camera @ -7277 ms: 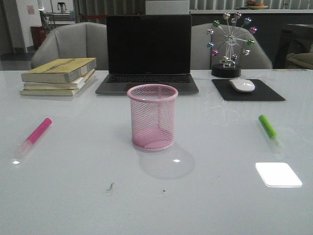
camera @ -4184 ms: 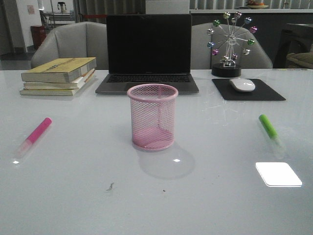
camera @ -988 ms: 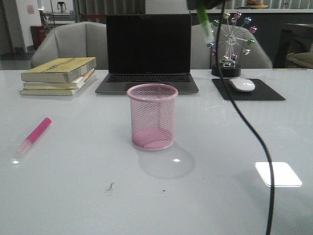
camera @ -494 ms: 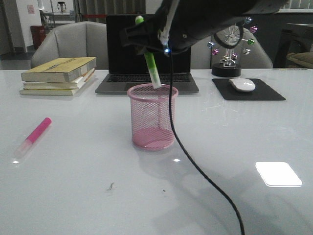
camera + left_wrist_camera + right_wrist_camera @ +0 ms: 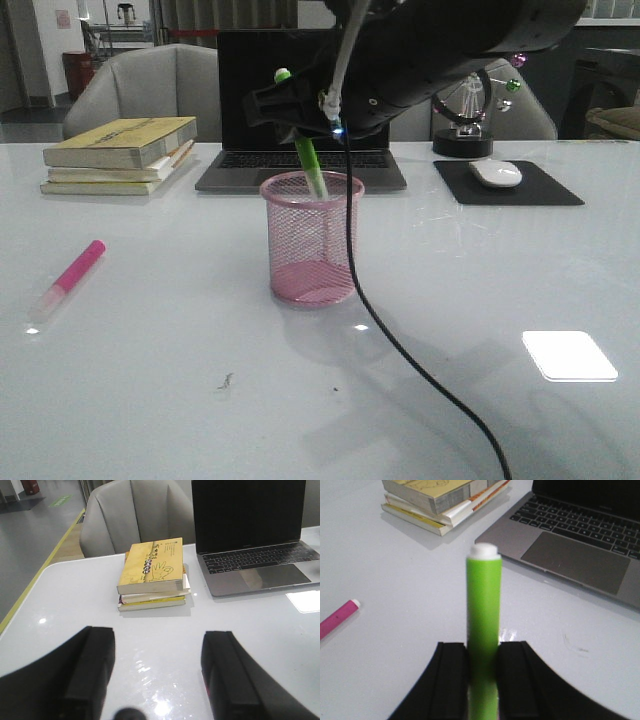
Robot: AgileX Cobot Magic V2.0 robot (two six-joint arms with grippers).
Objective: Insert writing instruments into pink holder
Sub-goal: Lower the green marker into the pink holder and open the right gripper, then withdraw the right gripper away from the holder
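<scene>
The green highlighter's lower end dips inside the pink holder's rim, so it is now time for my right gripper to release the green highlighter.
The pink mesh holder stands mid-table in front of the laptop. My right gripper hangs just above its rim, shut on the green highlighter, whose lower end dips inside the cup. In the right wrist view the green highlighter stands clamped between the two black fingers. The pink highlighter lies flat at the table's left, also showing as the pink highlighter in the right wrist view. My left gripper is open over bare table, nothing between its fingers.
A laptop sits behind the cup, a stack of yellow books at back left, and a mouse on a black pad at back right beside a desk ornament. The right arm's cable trails across the table's front right.
My right gripper has come down with the green highlighter, so its lower end now sits inside the cup's rim. The pink highlighter and the cup have not moved.
</scene>
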